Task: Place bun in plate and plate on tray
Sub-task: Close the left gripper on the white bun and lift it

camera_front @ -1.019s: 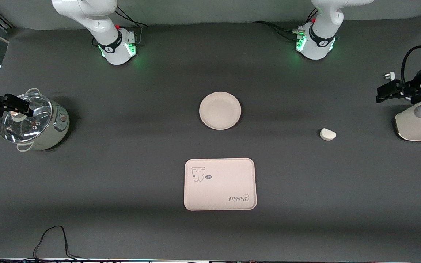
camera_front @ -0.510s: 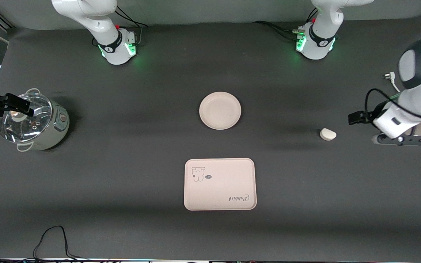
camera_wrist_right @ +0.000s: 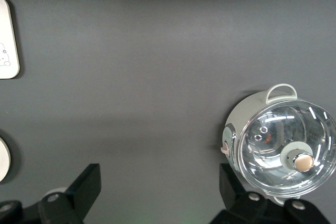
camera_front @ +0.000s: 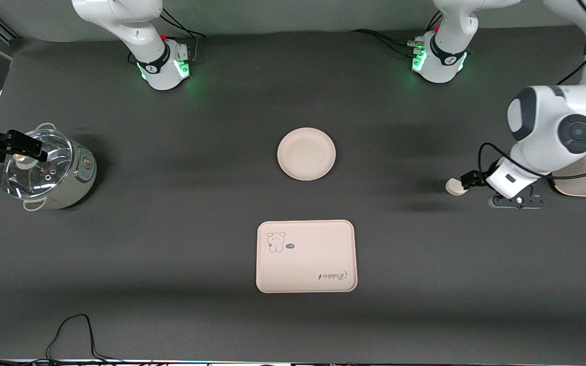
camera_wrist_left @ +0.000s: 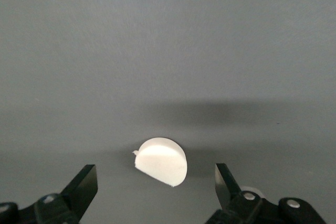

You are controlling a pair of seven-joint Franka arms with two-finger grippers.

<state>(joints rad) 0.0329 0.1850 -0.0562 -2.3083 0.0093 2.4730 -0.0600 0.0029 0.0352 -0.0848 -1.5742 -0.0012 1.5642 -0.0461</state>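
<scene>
The off-white half-round bun (camera_front: 453,187) has to go in the plate (camera_front: 306,153), so my left gripper should pick up the bun by its body next.
The off-white half-round bun (camera_front: 453,187) (camera_wrist_left: 161,161) lies on the dark mat toward the left arm's end of the table. My left gripper (camera_front: 470,179) (camera_wrist_left: 155,184) hangs open just above it, one finger on each side and nothing held. The round cream plate (camera_front: 306,153) sits bare at the table's middle. Nearer the front camera lies the cream tray (camera_front: 306,256) with its bear drawing; one corner of the tray (camera_wrist_right: 8,40) shows in the right wrist view. My right gripper (camera_front: 31,147) (camera_wrist_right: 157,187) waits open over the pot's lid.
A pale green pot with a glass lid (camera_front: 44,170) (camera_wrist_right: 283,145) stands at the right arm's end. A cream appliance (camera_front: 585,183) sits at the left arm's end, partly hidden by that arm. A black cable (camera_front: 74,330) lies at the table's near edge.
The left arm has lowered its open gripper toward the bun. The right arm, plate and tray have not moved.
</scene>
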